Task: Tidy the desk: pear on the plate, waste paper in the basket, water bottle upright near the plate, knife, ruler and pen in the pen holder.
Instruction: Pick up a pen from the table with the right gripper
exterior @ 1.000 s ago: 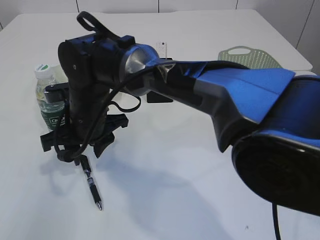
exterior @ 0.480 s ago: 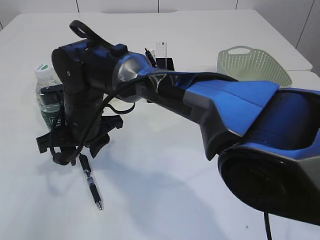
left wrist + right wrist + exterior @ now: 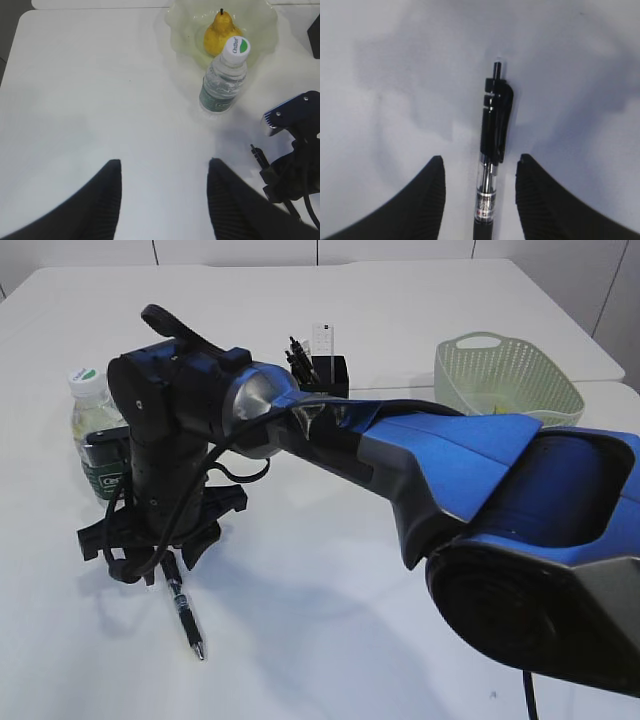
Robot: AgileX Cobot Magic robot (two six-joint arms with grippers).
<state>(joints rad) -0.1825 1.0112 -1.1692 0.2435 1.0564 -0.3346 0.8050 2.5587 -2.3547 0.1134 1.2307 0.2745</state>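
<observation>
The right gripper grabs the black pen around its middle, just below the clip (image 3: 493,125), next, to drop it into the pen holder.
A black pen (image 3: 492,165) lies flat on the white desk, its clip end between the fingers of my right gripper (image 3: 480,158), which stands open around it without touching. From outside, that gripper (image 3: 150,562) hangs low over the pen (image 3: 185,615). The water bottle (image 3: 95,430) stands upright just behind it. The pear (image 3: 220,32) sits on the pale plate (image 3: 182,30), with the bottle (image 3: 224,80) next to the plate. My left gripper (image 3: 164,161) is open over bare desk. The pen holder (image 3: 325,372) holds a white ruler (image 3: 322,338) and dark slim items. No waste paper shows.
A pale green basket (image 3: 505,375) stands at the back right. My right arm (image 3: 450,470) stretches across the middle of the desk from the right. In the left wrist view its wrist (image 3: 295,155) sits at the right edge.
The right arm has sunk and shifted a little, uncovering the pen holder and the basket. Its gripper has come lower over the pen's upper end. Both grippers kept their width.
</observation>
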